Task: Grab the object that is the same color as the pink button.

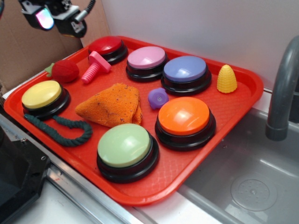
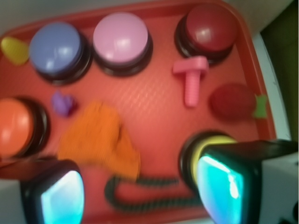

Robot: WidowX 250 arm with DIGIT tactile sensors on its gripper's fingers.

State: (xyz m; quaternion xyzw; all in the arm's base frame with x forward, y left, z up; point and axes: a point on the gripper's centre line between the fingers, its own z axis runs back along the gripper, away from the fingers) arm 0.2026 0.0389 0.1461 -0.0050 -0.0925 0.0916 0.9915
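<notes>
The bolt's head sits tight against the red button [image 1: 108,47], so my gripper should next grab the bolt by its threaded shaft [image 1: 91,73], which is open on one side and has the red strawberry close by on the other.
The hot-pink toy bolt [image 1: 95,66] lies on the red tray [image 1: 243,100] near its far left corner, between the red plush strawberry [image 1: 64,71] and the red button [image 1: 108,47]. In the wrist view the bolt [image 2: 192,78] lies head up, ahead of the jaws. The pale pink button [image 1: 146,60] [image 2: 121,40] stands right of the red one. My gripper [image 1: 51,18] hangs high above the tray's far left corner. Its jaws stand wide apart and empty [image 2: 140,191], well above the tray.
On the tray are a yellow button [image 1: 43,96], green button [image 1: 125,148], orange button [image 1: 185,119], lavender-blue button [image 1: 185,72], an orange cloth [image 1: 112,105], a green rope [image 1: 60,128], a purple knob [image 1: 158,98] and a yellow cone [image 1: 226,78]. A sink [image 1: 252,186] and faucet [image 1: 282,88] lie right.
</notes>
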